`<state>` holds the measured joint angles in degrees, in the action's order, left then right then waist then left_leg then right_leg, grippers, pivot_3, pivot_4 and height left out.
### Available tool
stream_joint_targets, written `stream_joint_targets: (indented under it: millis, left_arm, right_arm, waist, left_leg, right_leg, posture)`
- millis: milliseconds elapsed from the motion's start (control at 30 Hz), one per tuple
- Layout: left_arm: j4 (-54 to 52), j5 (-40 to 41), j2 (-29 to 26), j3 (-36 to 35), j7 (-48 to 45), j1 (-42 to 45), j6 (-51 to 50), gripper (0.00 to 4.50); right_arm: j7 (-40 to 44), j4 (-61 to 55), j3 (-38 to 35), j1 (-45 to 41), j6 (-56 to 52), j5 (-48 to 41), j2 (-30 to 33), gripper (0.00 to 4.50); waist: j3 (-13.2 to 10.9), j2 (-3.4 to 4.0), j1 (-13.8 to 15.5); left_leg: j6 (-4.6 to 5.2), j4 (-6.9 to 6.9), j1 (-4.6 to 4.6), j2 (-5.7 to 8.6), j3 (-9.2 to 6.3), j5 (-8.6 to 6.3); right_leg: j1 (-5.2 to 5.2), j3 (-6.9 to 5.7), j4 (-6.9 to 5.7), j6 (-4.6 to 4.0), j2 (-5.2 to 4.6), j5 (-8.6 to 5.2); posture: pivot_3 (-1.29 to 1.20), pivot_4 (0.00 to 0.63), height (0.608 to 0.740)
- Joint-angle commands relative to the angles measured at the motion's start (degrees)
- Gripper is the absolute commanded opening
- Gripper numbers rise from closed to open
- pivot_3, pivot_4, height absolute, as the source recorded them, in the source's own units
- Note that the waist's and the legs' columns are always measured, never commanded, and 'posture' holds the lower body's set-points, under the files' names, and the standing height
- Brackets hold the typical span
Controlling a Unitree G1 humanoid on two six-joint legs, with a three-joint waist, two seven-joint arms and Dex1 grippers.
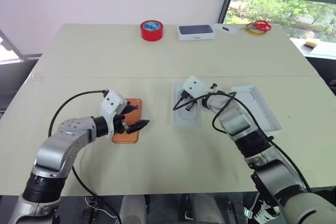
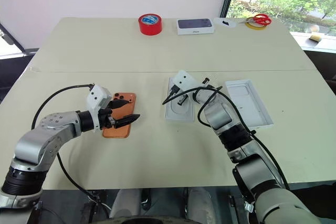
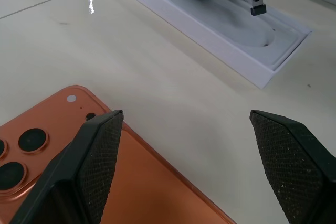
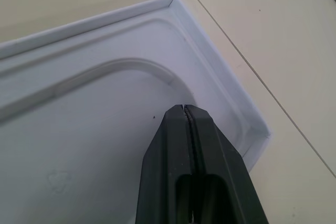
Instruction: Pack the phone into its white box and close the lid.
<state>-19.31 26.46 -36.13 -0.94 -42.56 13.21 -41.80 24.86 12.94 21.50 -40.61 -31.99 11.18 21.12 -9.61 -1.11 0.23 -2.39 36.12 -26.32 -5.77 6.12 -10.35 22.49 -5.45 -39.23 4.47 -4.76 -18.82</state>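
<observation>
One finger of my left gripper hangs over the orange phone point(image 1: 126, 135) point(image 3: 152, 187) and one over bare table, so it is too early to close; I should line it up with the phone and lower it about 2 cm first.
The orange phone point(image 2: 116, 131) lies camera side up on the table at the left. My left gripper point(image 3: 185, 119) hangs open just over its right edge, with one finger point(image 3: 100, 150) above the phone and the other past it over bare table. The white box point(image 1: 179, 121) sits at the centre, with a white insert bearing an oval outline inside it. My right gripper point(image 4: 184, 109) is shut and holds nothing, its tips low over that insert near one corner. The lid point(image 1: 261, 113) lies inside up to the right of the box, beside my right forearm.
Along the table's far edge stand a red tape roll point(image 1: 151, 30), a dark-topped white box point(image 1: 196, 31), a small white card point(image 1: 226, 28) and red scissors on a yellow ring point(image 1: 259, 26). Bare table separates the phone and the box.
</observation>
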Motion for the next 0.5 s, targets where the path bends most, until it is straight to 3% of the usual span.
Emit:
stream_joint_targets:
  millis: [33,133,267,500]
  left_arm:
    - [-2.21,0.54,-0.02,-1.25,0.70,-0.18,0.61,4.05]
    - [-1.09,1.99,0.89,-4.32,3.13,0.33,-1.26,4.05]
    - [3.53,7.58,2.96,-14.96,10.44,3.42,-10.03,4.28]
    - [6.17,11.97,1.72,-24.51,19.24,4.11,-28.57,4.28]
  right_arm:
    - [0.23,-2.76,-1.25,0.16,2.61,0.66,0.13,0.03]
    - [3.36,-8.51,-2.41,2.14,3.30,-1.77,0.39,0.03]
    - [9.36,-19.44,-3.41,4.75,-1.96,-7.84,-1.03,0.01]
    - [16.47,-26.65,5.04,5.79,-7.45,-10.48,-2.25,0.01]
  waist:
    - [0.00,0.00,-0.05]
    - [0.00,0.00,-0.06]
    - [0.00,0.00,-0.13]
    - [0.00,0.00,-0.96]
  left_leg:
    - [0.00,0.00,0.00,0.00,0.00,0.00]
    - [0.00,0.00,0.00,0.00,0.00,0.00]
    - [0.01,0.00,0.00,-0.02,-0.03,0.00]
    - [0.02,-0.02,0.01,-0.03,-0.08,-0.01]
  right_leg:
    - [0.01,0.00,-0.01,0.00,0.00,0.00]
    - [0.01,0.00,0.00,0.00,0.00,0.00]
    - [0.01,0.00,-0.02,0.00,0.02,0.00]
    - [-0.01,0.00,-0.02,0.01,0.03,0.00]
  posture:
    - [0.00,0.150,0.730]
    - [0.00,0.150,0.730]
    - [0.00,0.150,0.730]
    - [0.00,0.150,0.730]
